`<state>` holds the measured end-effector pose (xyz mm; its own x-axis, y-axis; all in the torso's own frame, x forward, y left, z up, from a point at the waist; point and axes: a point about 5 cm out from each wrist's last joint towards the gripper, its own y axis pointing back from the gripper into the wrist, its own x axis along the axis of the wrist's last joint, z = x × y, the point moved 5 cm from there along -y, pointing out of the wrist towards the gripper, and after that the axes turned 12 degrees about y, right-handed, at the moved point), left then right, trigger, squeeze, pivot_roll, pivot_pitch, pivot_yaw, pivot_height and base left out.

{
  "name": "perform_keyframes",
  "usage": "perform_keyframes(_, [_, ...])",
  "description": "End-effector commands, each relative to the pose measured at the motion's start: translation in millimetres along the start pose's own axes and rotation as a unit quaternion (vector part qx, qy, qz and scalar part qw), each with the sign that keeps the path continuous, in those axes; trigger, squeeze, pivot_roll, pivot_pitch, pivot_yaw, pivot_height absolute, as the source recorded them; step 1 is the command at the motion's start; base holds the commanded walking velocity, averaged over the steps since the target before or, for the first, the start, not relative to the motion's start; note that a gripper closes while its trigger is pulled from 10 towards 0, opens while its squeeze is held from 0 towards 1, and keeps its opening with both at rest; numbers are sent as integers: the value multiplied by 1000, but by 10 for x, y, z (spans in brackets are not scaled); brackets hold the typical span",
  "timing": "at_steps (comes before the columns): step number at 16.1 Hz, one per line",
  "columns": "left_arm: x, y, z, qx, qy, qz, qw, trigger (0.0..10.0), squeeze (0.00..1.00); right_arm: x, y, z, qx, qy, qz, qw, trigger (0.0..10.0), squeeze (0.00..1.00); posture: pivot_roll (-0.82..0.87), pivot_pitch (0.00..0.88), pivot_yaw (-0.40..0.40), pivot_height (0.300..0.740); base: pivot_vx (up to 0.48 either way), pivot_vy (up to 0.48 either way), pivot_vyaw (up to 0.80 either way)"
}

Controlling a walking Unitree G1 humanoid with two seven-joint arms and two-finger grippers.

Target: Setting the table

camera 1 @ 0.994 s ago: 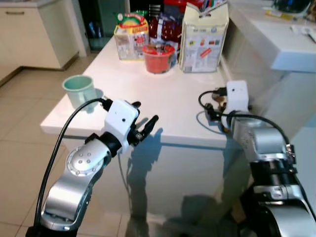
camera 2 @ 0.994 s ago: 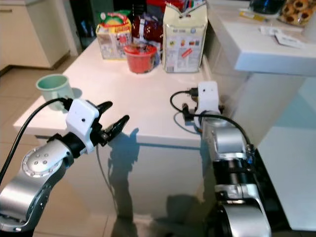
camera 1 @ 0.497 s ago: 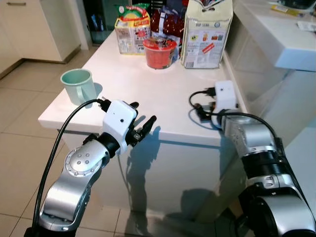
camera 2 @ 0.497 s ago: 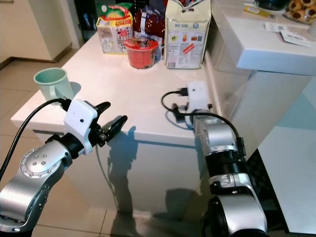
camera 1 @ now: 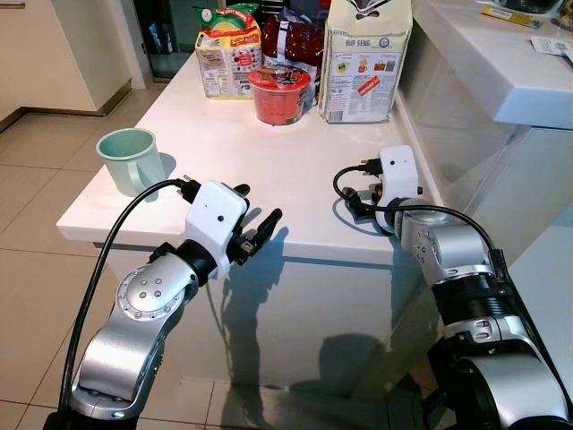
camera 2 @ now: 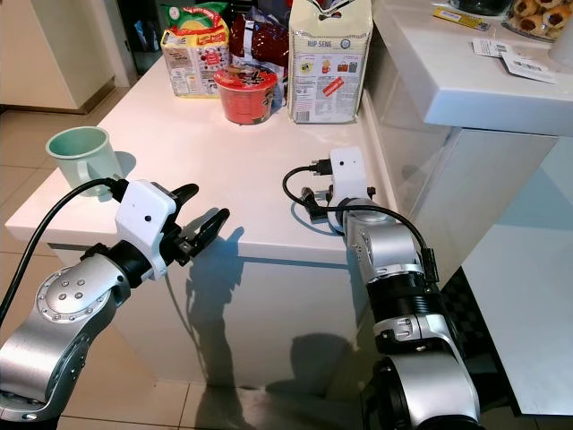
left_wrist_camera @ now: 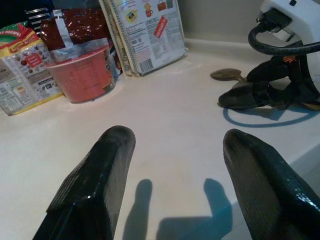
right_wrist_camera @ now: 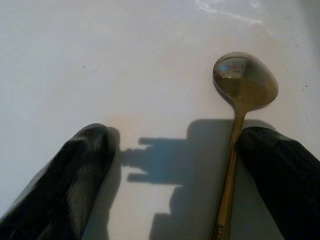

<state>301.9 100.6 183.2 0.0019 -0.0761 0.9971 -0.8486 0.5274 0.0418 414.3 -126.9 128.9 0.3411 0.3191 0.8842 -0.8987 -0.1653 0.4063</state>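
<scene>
The bowl (right_wrist_camera: 245,81) of the spoon is round and slopes off at its edges. My right gripper needs to grab the brass spoon by its slim, straight-sided handle (right_wrist_camera: 231,167) next.
A brass spoon (right_wrist_camera: 244,82) lies flat on the white table (camera 1: 224,152), near its right front corner. My right gripper (right_wrist_camera: 177,135) rests low over the table there, open, with the spoon's handle between its fingers, close beside one finger (right_wrist_camera: 280,175). In the left eye view the right gripper (camera 1: 356,202) sits under its white wrist box. My left gripper (camera 1: 260,202) hovers open and empty at the table's front edge, pointing across the tabletop. A mint green mug (camera 1: 129,161) stands at the front left corner.
At the back of the table stand a red noodle cup (camera 1: 279,94), a yellow snack bag (camera 1: 228,61), a dark red bag (camera 1: 300,45) and a tall cracker bag (camera 1: 363,58). A higher white counter (camera 1: 501,72) rises on the right. Tiled floor lies to the left.
The camera has shifted, so the whole table sits differently in view. My right gripper has edged a little leftward over the tabletop. The left arm keeps its pose.
</scene>
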Motion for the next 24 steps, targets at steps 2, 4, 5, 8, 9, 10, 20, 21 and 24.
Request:
perform_keyframes(2, [34, -9, 9, -2, -9, 4, 1000, 10000, 0, -267, -17, 3, 0, -2, -66, 998, 549, 0, 3, 0, -22, 740, 0, 0, 0])
perform_keyframes(4, [33, -7, 8, -2, -10, 3, 1000, 10000, 0, -316, -6, -28, 9, -4, -81, 997, 0, 0, 4, 0, -22, 740, 0, 0, 0])
perform_keyframes(5, [33, -7, 9, -2, -11, 2, 1000, 10000, 0, -325, -1, -48, 14, -6, -84, 996, 0, 0, 4, 0, -22, 740, 0, 0, 0])
perform_keyframes(8, [39, -5, 39, -12, -9, 4, 1000, 10000, 0, -315, 7, -65, 16, -20, -86, 996, 0, 0, 3, 0, -21, 740, 0, 0, 0])
perform_keyframes(9, [37, 0, 72, -23, -6, 3, 1000, 10000, 0, -302, 11, -50, 13, -23, -85, 996, 0, 0, 3, 0, -20, 740, 0, 0, 0])
perform_keyframes(10, [18, 30, 198, -66, 4, -5, 998, 10000, 0, -285, 18, -25, 10, -25, -82, 996, 0, 0, 3, 0, -19, 740, 0, 0, 0])
perform_keyframes(20, [-46, 35, 211, -81, -15, -28, 996, 10000, 0, -218, 51, 2, 4, -28, -71, 997, 0, 0, 4, 0, -12, 740, 0, 0, 0])
perform_keyframes(21, [-44, 32, 201, -78, -17, -28, 996, 10000, 0, -211, 50, 2, 4, -28, -69, 997, 0, 0, 4, 0, -12, 740, 0, 0, 0])
perform_keyframes(24, [-37, 23, 187, -74, -19, -26, 997, 10000, 0, -188, 65, 11, 2, -31, -64, 997, 0, 0, 4, 0, -12, 740, 0, 0, 0])
